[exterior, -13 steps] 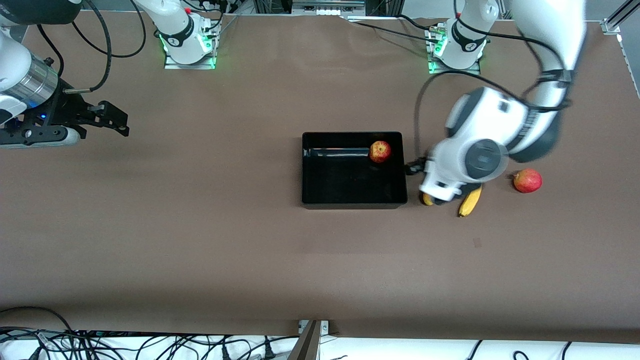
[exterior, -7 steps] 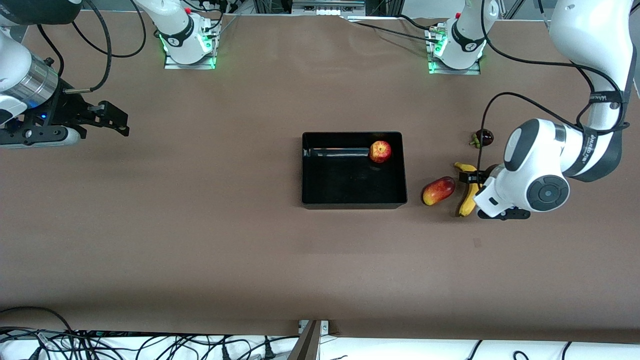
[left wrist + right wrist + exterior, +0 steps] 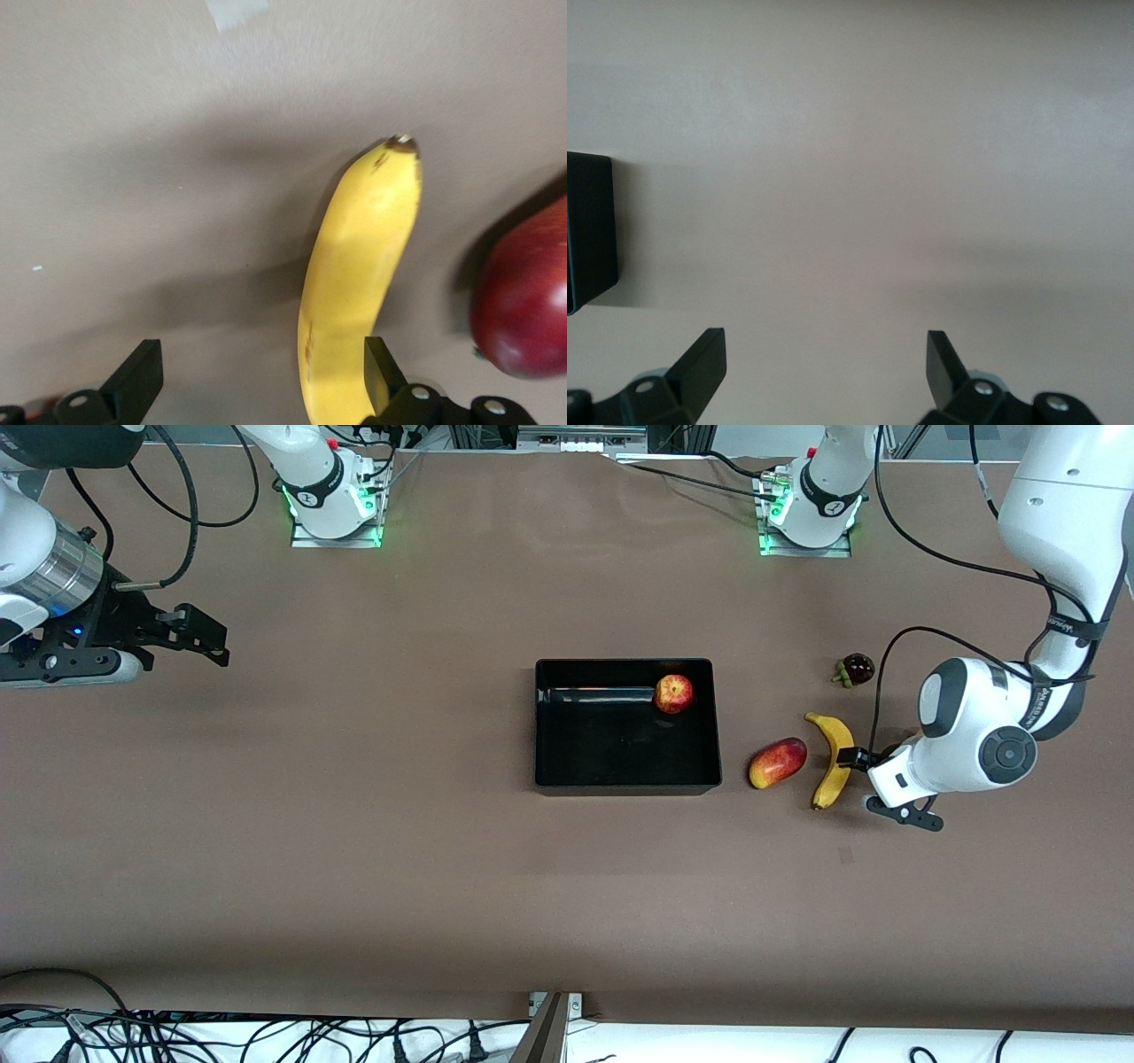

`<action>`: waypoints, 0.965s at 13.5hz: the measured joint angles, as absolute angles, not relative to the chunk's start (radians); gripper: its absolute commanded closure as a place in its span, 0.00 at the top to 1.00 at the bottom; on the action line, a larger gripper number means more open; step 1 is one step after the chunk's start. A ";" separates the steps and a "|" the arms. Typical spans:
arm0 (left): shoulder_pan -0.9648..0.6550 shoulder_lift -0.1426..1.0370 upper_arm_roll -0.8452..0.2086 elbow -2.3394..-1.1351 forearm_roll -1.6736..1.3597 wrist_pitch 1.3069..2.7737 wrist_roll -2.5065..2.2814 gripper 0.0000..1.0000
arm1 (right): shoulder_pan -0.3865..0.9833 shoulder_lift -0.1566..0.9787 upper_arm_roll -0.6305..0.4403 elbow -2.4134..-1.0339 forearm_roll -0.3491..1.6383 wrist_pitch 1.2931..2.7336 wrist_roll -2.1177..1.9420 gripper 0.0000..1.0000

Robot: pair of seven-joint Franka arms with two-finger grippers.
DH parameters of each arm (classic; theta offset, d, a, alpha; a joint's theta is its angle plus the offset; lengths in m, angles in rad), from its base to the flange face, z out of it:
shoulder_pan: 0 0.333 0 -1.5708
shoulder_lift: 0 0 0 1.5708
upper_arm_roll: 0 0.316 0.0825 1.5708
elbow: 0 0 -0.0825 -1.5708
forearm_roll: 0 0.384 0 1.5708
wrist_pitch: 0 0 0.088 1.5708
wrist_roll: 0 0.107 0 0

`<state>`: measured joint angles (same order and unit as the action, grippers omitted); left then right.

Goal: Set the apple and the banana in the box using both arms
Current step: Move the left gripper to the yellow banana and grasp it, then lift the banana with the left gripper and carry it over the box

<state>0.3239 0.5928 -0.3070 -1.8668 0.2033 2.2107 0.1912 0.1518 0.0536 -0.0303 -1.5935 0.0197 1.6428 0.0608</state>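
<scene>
My left gripper's fingers are off-centre on the banana, which is right by one finger, so it's too early to close. My left gripper should first move about 4 cm across, toward the mango, then close on the banana.
The apple (image 3: 674,693) lies in the black box (image 3: 627,784), in the corner toward the robots' bases and the left arm's end. The banana (image 3: 833,760) lies on the table beside the box, toward the left arm's end. My left gripper (image 3: 861,765) is low beside the banana's middle. In the left wrist view it (image 3: 257,372) is open, with the banana (image 3: 354,274) just inside one finger and bare table filling the gap. My right gripper (image 3: 208,642) waits open over bare table at the right arm's end, also open in its wrist view (image 3: 824,372).
An elongated red-and-yellow fruit (image 3: 777,763) lies between box and banana. A red fruit (image 3: 523,310) shows at the edge of the left wrist view. A small dark fruit (image 3: 856,668) lies farther from the camera than the banana. The box's corner (image 3: 589,230) shows in the right wrist view.
My left arm has swung from beside the box toward its own end of the table, uncovering the elongated fruit and the banana and covering a round red fruit. The right arm has not moved.
</scene>
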 measured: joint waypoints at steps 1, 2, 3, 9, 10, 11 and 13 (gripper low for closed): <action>0.324 0.595 -0.313 -1.877 0.203 2.220 0.191 1.00 | 0.152 0.054 -0.030 -1.594 0.020 1.643 0.061 1.00; 0.322 0.594 -0.319 -1.879 0.203 2.220 0.191 1.00 | 0.152 0.054 -0.030 -1.594 0.020 1.643 0.061 1.00; 0.321 0.594 -0.323 -1.879 0.203 2.220 0.191 1.00 | 0.154 0.054 -0.030 -1.594 0.020 1.643 0.061 1.00; 0.320 0.617 -0.327 -1.896 0.203 2.219 0.191 0.00 | 0.159 0.054 -0.030 -1.594 0.020 1.643 0.061 1.00; 0.320 0.624 -0.329 -1.897 0.203 2.219 0.191 0.00 | 0.159 0.054 -0.030 -1.594 0.020 1.643 0.061 1.00; 0.321 0.622 -0.334 -1.894 0.203 2.212 0.191 0.00 | 0.159 0.054 -0.030 -1.594 0.020 1.643 0.061 1.00; 0.321 0.604 -0.364 -1.874 0.203 2.161 0.182 0.00 | 0.159 0.054 -0.030 -1.594 0.020 1.643 0.061 1.00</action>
<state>0.3211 0.6036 -0.3645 -1.8739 0.2032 2.1614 0.1823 0.1589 0.0536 -0.0300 -1.5936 0.0198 1.6427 0.0608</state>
